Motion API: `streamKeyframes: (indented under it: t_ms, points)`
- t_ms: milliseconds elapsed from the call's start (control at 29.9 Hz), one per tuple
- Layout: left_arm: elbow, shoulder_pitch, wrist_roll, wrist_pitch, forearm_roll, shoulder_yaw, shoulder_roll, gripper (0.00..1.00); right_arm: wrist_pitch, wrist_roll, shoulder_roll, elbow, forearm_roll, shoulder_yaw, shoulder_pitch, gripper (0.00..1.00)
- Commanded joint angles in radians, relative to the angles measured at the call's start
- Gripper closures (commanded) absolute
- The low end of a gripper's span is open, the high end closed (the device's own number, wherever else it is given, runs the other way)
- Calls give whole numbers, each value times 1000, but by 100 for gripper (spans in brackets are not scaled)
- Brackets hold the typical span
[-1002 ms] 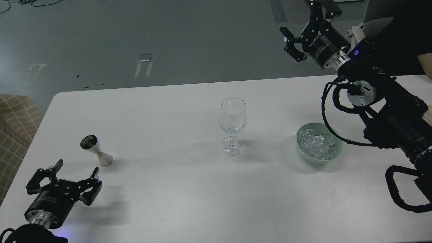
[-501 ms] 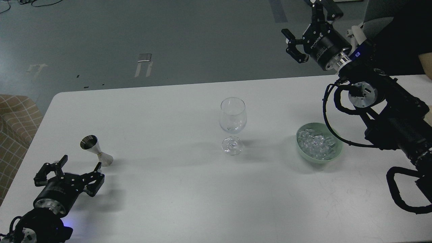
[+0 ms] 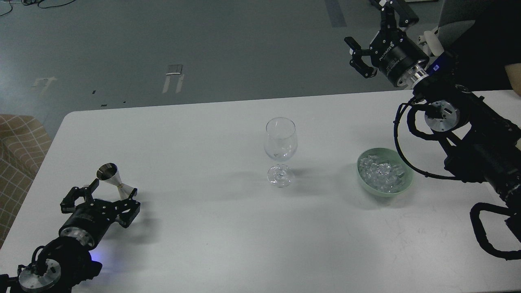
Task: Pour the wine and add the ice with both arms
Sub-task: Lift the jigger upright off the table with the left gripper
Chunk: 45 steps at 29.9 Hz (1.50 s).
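My left gripper will next grab the steel jigger by its narrower lower cup (image 3: 124, 191) to pour wine into the glass (image 3: 280, 150).
An empty clear wine glass (image 3: 280, 150) stands upright in the middle of the white table (image 3: 211, 236). A pale green bowl (image 3: 407, 184) to its right holds a heap of small clear ice cubes (image 3: 381, 173). A small steel jigger (image 3: 115, 185) stands at the left. My left gripper (image 3: 109, 192) is open, low over the table, its fingers on either side of the jigger's lower part, not closed on it. My right gripper (image 3: 376, 36) is open and empty, raised high beyond the table's far right edge, well above and behind the bowl.
A plaid-covered seat (image 3: 16, 162) stands past the table's left edge. The table's far edge runs just behind the glass, with grey floor beyond. My right arm's elbow and looped cables (image 3: 407, 134) hang close to the bowl's right side.
My left gripper has moved forward and right to the jigger, now straddling it. My right gripper has drifted slightly down and to the right, staying open.
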Motion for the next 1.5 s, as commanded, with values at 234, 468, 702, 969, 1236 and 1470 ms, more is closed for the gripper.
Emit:
streamKeyframes:
  t_ms: [234, 468, 702, 969, 1236, 1470]
  points:
    - [57, -32, 1, -1, 2, 1, 6, 3, 0, 0, -1, 1, 0, 1, -6, 0]
    - [68, -52, 0, -2, 2, 1, 7, 4, 0, 0, -1, 1, 0, 1, -10, 0]
    - [109, -81, -2, -2, 2, 1, 7, 4, 0, 0, -1, 1, 0, 1, -13, 0]
    - [109, -81, -20, -10, 21, 3, 10, 47, 0, 0, -9, 10, 0, 1, -14, 0]
    - [109, -78, -20, -31, 21, 1, 13, 58, 0, 0, -9, 14, 0, 1, -22, 0]
    - [109, -75, -16, -56, 21, 3, 6, 61, 0, 0, -10, 14, 0, 1, -22, 0]
